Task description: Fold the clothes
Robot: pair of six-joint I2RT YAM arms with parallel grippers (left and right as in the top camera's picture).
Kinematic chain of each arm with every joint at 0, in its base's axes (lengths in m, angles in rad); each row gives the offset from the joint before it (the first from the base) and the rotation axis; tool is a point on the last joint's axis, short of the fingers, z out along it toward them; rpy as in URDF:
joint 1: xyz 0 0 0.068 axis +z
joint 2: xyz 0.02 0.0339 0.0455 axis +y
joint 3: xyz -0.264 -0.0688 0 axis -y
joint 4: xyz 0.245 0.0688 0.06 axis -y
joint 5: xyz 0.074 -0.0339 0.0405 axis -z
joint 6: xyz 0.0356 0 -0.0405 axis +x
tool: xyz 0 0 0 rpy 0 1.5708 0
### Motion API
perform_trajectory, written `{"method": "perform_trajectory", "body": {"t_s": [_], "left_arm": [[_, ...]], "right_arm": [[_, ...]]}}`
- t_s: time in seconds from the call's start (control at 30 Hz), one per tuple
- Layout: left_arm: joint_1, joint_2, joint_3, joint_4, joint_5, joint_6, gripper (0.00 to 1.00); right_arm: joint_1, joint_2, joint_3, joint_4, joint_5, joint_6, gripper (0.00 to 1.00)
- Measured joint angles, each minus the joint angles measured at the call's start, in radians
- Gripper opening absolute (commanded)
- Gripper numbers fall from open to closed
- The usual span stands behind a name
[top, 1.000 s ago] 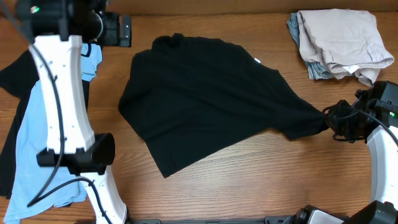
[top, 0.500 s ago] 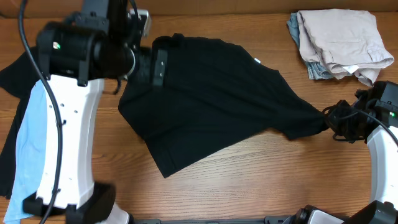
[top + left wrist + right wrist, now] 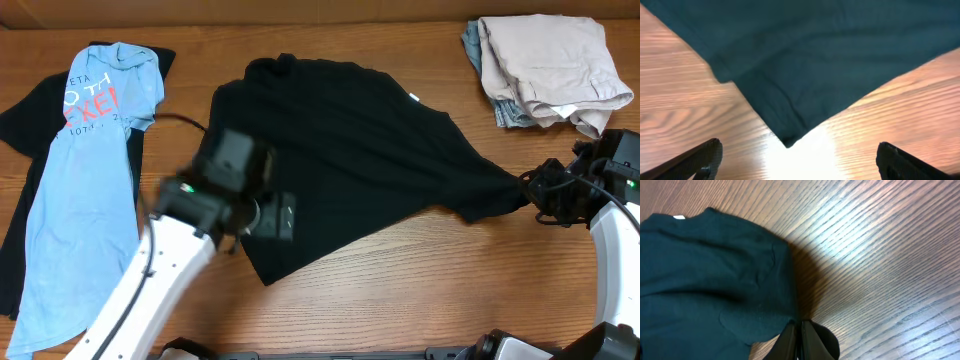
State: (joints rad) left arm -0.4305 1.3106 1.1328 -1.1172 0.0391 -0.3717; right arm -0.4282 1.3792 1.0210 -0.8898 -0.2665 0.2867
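Observation:
The robot will next spread the black T-shirt flat for folding, so its left gripper will grab the black T-shirt's (image 3: 340,150) corner, its pointed front corner (image 3: 268,279), opposite the T-shirt's tip already held.
A large black T-shirt (image 3: 340,150) with a small white label (image 3: 414,97) lies spread across the middle of the table. My right gripper (image 3: 530,190) is shut on its right-hand tip, which is drawn out toward the right edge. In the right wrist view the jaws (image 3: 800,327) pinch the dark fabric (image 3: 715,275). My left gripper (image 3: 283,217), blurred, hovers open over the shirt's front-left part. In the left wrist view its fingertips (image 3: 705,157) stand wide either side of the shirt's pointed corner (image 3: 787,140). A light blue T-shirt (image 3: 80,170) with red lettering lies at the far left.
Under the blue shirt lies another black garment (image 3: 25,120). A pile of beige and grey clothes (image 3: 545,65) sits at the back right. Bare wooden table (image 3: 420,280) shows in front of the black shirt.
My left arm has swung from the back left over to the black shirt's front-left corner, uncovering the blue shirt. The right gripper and its hold have not moved.

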Motion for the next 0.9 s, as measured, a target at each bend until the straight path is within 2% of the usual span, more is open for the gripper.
{"method": "perform_trajectory", "body": {"t_s": [0.17,0.33,0.63,0.8,0.87,0.9], "left_arm": [[-0.034,0.043,-0.211,0.137,-0.003,0.005,0.96],[-0.035,0.115,-0.309,0.194,0.017,0.005,0.92],[-0.035,0.229,-0.354,0.281,0.085,0.004,0.86],[-0.035,0.273,-0.355,0.283,0.104,0.0,0.73],[-0.035,0.279,-0.353,0.279,0.103,-0.011,0.72],[-0.035,0.283,-0.351,0.276,0.103,-0.019,0.67]], "right_arm": [[0.0,0.0,0.0,-0.001,0.0,0.0,0.05],[0.0,0.0,0.0,0.0,0.0,0.0,0.06],[0.0,0.0,0.0,0.0,0.0,0.0,0.06],[0.0,0.0,0.0,0.0,0.0,0.0,0.06],[0.0,0.0,0.0,0.0,0.0,0.001,0.06],[0.0,0.0,0.0,0.0,0.0,0.0,0.06]]}}
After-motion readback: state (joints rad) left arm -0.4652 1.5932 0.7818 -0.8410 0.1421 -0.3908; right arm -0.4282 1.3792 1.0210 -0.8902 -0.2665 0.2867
